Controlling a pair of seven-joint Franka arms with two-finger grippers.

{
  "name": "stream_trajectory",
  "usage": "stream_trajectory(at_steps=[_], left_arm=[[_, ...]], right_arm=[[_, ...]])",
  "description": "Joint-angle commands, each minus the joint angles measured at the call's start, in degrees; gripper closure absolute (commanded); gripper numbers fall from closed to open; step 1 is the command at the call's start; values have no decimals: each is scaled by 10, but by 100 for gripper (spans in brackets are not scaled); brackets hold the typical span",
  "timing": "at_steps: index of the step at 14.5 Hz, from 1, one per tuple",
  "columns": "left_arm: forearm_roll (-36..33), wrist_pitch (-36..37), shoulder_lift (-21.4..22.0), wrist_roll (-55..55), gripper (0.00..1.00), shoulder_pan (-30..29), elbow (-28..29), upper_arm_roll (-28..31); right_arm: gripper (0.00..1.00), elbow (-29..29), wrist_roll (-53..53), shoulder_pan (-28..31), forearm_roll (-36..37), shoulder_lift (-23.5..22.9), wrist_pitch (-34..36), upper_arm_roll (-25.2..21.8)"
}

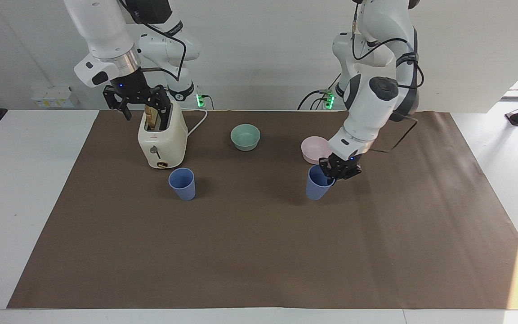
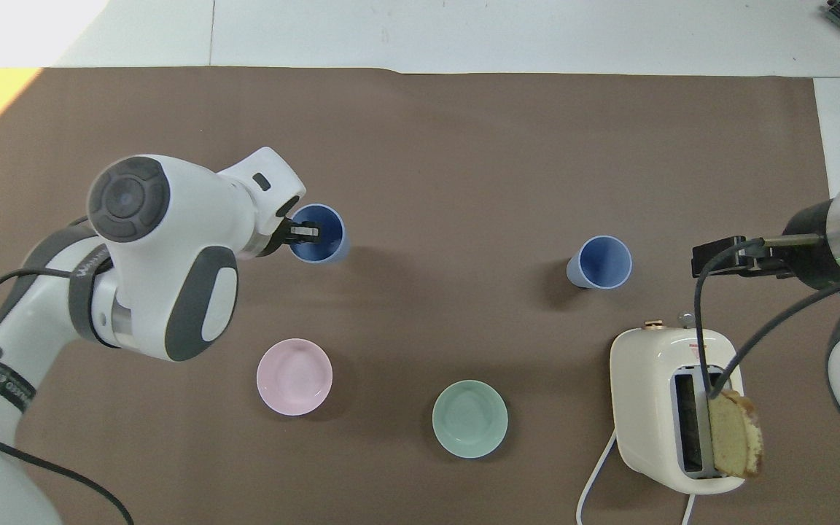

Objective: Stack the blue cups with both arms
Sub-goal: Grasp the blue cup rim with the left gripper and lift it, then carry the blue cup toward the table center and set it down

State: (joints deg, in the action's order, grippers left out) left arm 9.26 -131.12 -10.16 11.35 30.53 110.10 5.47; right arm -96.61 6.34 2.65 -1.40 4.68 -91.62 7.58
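My right gripper grabs the second blue cup's rim (image 2: 629,251) next, to stack that cup with the blue cup in my left gripper.
My left gripper (image 1: 334,173) is shut on the rim of a blue cup (image 1: 316,184), one finger inside and one outside. It holds the cup slightly tilted, low over the mat's middle, beside the pink bowl (image 1: 314,150). The overhead view shows this gripper (image 2: 305,232) and cup (image 2: 327,235) too. The second blue cup (image 1: 181,183) stands upright on the mat, just farther from the robots than the toaster; it also shows in the overhead view (image 2: 599,262). My right gripper (image 1: 147,109) waits open in the air, just farther from the robots than the toaster; it shows in the overhead view (image 2: 715,260) as well.
A cream toaster (image 1: 162,139) with a bread slice (image 2: 733,434) in its slot stands toward the right arm's end, its cord trailing toward the robots. A mint-green bowl (image 1: 245,136) sits between toaster and pink bowl. A brown mat (image 1: 259,252) covers the table.
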Motion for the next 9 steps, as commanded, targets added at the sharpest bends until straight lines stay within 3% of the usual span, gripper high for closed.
stream_trajectory(at_steps=[1,9], left_arm=[[-1,-51,-7,39,100,54,32,12],[1,-65,-36,45,100,82,29,9]], right_arm=[[0,-21,-16,9,-1,16,-11,4],[0,-26,-15,9,-1,20,-13,4]])
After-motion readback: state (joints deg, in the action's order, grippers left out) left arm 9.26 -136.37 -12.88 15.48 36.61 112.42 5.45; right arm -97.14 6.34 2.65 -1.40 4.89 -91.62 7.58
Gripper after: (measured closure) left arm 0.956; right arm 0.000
